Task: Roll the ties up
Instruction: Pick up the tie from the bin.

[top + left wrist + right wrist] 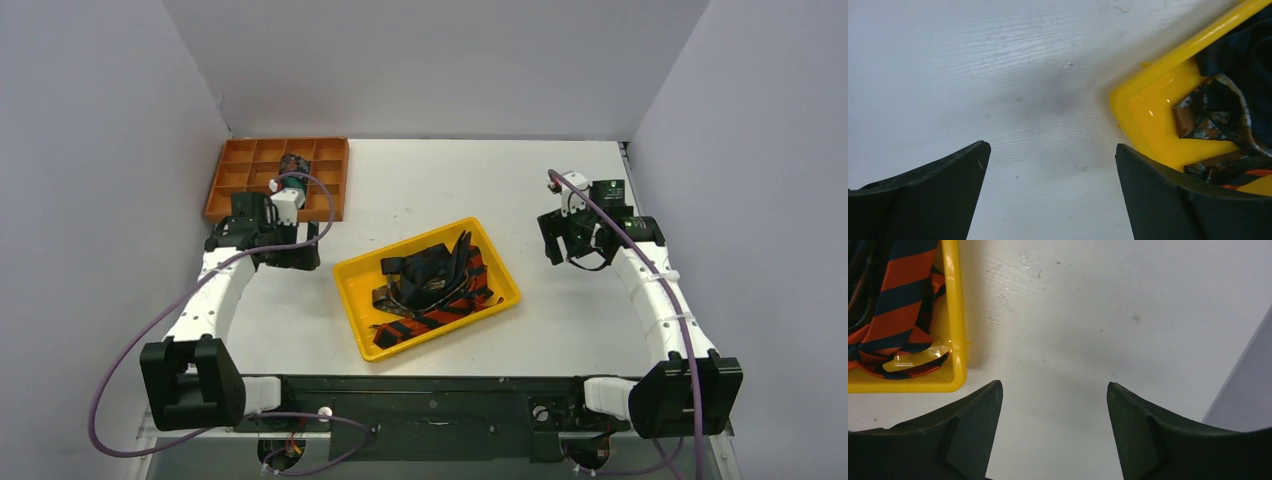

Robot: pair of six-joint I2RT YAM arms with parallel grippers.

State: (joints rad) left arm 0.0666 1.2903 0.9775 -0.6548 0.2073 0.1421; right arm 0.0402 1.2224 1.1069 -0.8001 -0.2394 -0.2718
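The left gripper picks up the navy-black tie next by a fold atop the tangle [424, 271], so its ends stay free to straighten for rolling.
A yellow tray [352, 290] in the middle of the table holds a tangle of ties: a navy-black tie [432, 262], a red-orange striped tie [452, 300] and a mottled brown tie [386, 297]. A dark teal rolled tie [293, 163] sits in a compartment of the orange divided box [240, 170] at the back left. My left gripper [308, 250] is open and empty over bare table left of the tray [1158, 105]. My right gripper [560, 245] is open and empty, right of the tray [955, 330]. The striped tie [903, 295] and brown tie [1205, 117] show in the wrist views.
Grey walls enclose the table on the left, back and right. The right wall [1248, 400] shows close by in the right wrist view. Purple cables [130, 350] loop along both arms.
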